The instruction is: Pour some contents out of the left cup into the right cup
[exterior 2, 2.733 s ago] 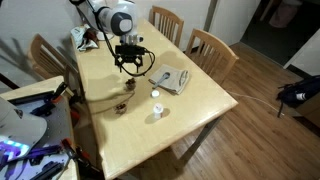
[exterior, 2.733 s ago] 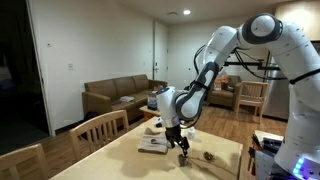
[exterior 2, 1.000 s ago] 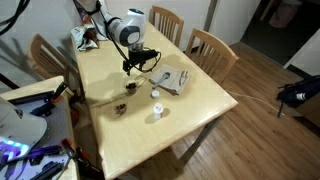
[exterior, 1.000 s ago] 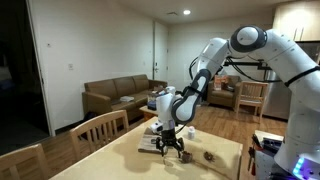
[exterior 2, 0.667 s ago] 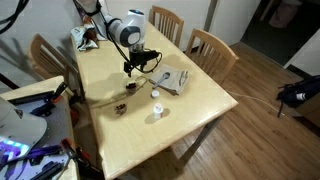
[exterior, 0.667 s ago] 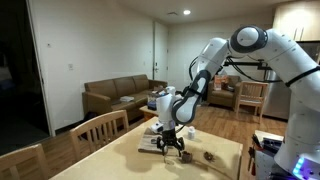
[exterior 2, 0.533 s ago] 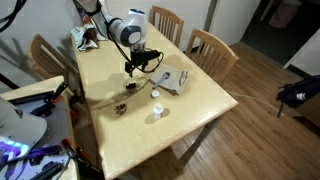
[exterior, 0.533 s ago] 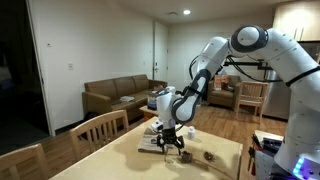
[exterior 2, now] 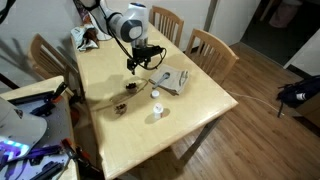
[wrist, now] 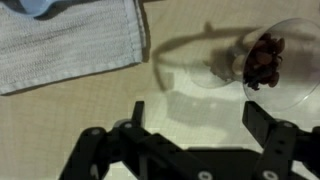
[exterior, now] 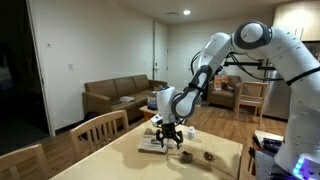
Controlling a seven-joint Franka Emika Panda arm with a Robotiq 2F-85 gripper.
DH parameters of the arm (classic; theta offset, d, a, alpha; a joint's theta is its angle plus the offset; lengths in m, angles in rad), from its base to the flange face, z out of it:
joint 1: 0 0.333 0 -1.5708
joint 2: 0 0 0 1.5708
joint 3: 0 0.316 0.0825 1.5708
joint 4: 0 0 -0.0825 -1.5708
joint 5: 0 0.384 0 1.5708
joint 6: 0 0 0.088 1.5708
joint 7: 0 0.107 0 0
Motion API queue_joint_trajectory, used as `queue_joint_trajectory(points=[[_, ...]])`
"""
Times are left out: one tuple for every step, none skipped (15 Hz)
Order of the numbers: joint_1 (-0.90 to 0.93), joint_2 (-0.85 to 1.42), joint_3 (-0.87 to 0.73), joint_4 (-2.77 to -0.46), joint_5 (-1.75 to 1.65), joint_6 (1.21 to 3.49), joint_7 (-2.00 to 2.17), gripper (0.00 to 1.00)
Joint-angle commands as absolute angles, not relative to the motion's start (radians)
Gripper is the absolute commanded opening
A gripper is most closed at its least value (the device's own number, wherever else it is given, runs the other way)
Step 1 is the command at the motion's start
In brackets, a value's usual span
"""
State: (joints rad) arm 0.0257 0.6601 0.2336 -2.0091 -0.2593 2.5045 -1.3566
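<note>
My gripper should reach the clear cup and grab one side of the cup's rim, so the opposite side of the cup's rim stays free to pour.
The left cup is a very small dark cup on the wooden table; it also shows in an exterior view. The wrist view shows it as a clear cup with dark brown contents, at the right edge. The right cup is low and brownish, close beside the dark one. My gripper hangs open over the table between the dark cup and the flat white cloth, touching neither. Its two black fingers stand wide apart with only bare table between them.
The folded white cloth lies to the upper left in the wrist view. Two tiny white objects stand near the cups. Wooden chairs ring the table. Equipment sits at the table's side.
My gripper has risen a little and drifted away from the dark cup toward the cloth, still open. The cups have not moved.
</note>
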Motion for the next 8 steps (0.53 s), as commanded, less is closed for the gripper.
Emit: queue_joint_trajectory(points=[[-0.003, 0.63, 0.231, -2.05, -0.229, 2.487, -1.389, 1.0], [-0.014, 0.637, 0.235, -2.052, -0.226, 2.488, -1.403, 1.0], [-0.019, 0.643, 0.241, -2.047, -0.22, 2.483, -1.409, 1.0], [-0.025, 0.648, 0.246, -2.046, -0.217, 2.477, -1.419, 1.0], [-0.028, 0.649, 0.247, -2.046, -0.212, 2.471, -1.427, 1.0], [-0.032, 0.651, 0.251, -2.045, -0.201, 2.461, -1.437, 1.0], [-0.033, 0.651, 0.253, -2.045, -0.193, 2.453, -1.443, 1.0], [-0.034, 0.653, 0.255, -2.044, -0.185, 2.444, -1.45, 1.0]])
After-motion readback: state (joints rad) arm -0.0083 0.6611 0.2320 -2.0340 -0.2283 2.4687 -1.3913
